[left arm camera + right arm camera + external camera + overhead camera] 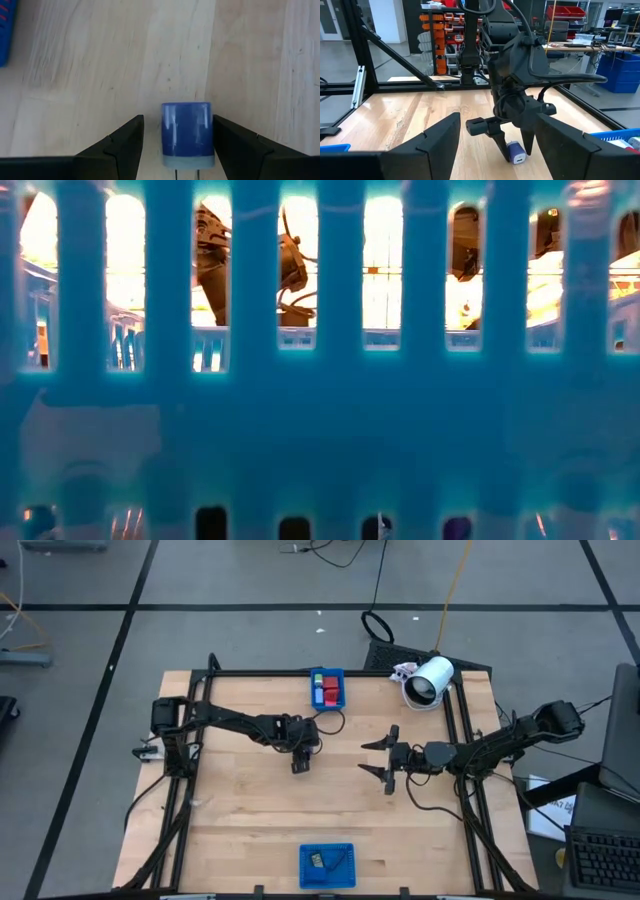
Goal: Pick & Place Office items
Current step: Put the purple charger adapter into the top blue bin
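The fingers stand either side of the blue piece and closing would catch it, so it is now time for my left gripper to close on it.
A small blue rounded piece with a pale end (186,130) lies on the bare wood near the table's middle; it also shows in the right wrist view (516,151). My left gripper (300,762) points down over it, open, with one finger on either side (178,116). My right gripper (372,758) is open and empty a little to the right, level, facing the left gripper. A blue tray (327,688) at the far edge holds red, blue and green pieces. A second blue tray (327,866) at the near edge holds dark pieces. My left gripper stands astride the blue piece, which rests on the table. One finger (235,145) is right against the piece's side (209,131), and I cannot tell whether it touches. A clear gap shows between the piece and the other finger (125,145).
A white cylindrical device (430,680) lies at the far right corner. A black frame (460,740) edges the table. In the low view the near tray's slotted wall (320,410) fills the picture. Bare wood lies between the two trays.
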You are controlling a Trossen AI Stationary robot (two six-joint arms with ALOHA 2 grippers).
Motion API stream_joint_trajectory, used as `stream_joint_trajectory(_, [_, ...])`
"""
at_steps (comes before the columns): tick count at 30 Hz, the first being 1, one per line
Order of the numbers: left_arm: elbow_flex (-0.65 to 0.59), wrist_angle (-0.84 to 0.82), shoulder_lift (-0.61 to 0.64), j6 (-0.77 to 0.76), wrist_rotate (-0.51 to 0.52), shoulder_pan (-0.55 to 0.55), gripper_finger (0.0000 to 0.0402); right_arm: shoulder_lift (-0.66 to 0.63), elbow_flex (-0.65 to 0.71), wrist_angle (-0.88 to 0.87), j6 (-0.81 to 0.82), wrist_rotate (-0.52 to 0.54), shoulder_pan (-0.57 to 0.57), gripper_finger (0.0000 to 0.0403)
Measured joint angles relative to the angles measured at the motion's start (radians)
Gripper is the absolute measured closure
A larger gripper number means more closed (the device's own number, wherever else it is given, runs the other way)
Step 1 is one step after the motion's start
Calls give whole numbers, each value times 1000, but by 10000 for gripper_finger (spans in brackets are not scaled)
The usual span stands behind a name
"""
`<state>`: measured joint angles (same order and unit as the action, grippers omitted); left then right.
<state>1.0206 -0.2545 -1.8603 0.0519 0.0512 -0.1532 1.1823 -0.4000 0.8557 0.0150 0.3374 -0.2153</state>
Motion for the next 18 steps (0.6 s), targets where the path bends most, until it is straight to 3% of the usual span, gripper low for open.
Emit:
stream_joint_trajectory(8, [0, 2, -2, 24, -15, 1, 182, 0, 0, 0, 0, 0, 0, 161])
stream_joint_trajectory(15, [-2, 8, -3, 5, -50, 2, 262, 0, 0, -1, 0, 0, 0, 161])
stream_joint_trajectory(18, [-2, 22, -4, -5, -51, 2, 269, 0, 0, -1, 0, 0, 0, 161])
